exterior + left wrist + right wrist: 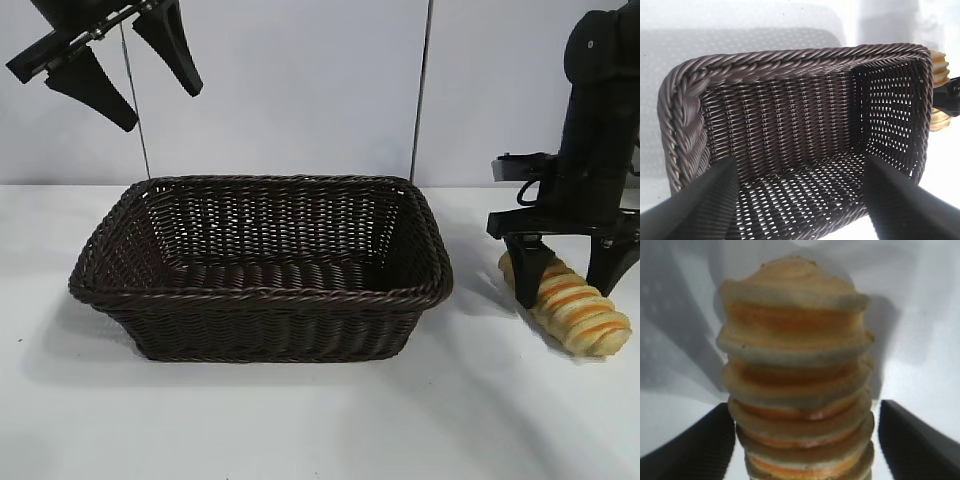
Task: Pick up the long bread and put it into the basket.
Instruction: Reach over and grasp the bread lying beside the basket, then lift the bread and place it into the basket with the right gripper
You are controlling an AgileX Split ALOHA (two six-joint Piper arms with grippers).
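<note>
My right gripper will grab the bread across its middle next, because the long loaf reaches well past the fingers toward both ends.
The long bread, golden-yellow with orange-brown stripes, lies on the white table just right of the basket. My right gripper is lowered over it, open, with one finger on each side of the loaf. In the right wrist view the bread fills the space between the fingers, one of them almost against it, the other a little apart. My left gripper is open and empty, raised high above the basket's left end. In the left wrist view the basket shows from above, with the bread just past its far end.
The white table runs in front of the basket. A grey wall stands behind, with two thin vertical seams between its panels.
</note>
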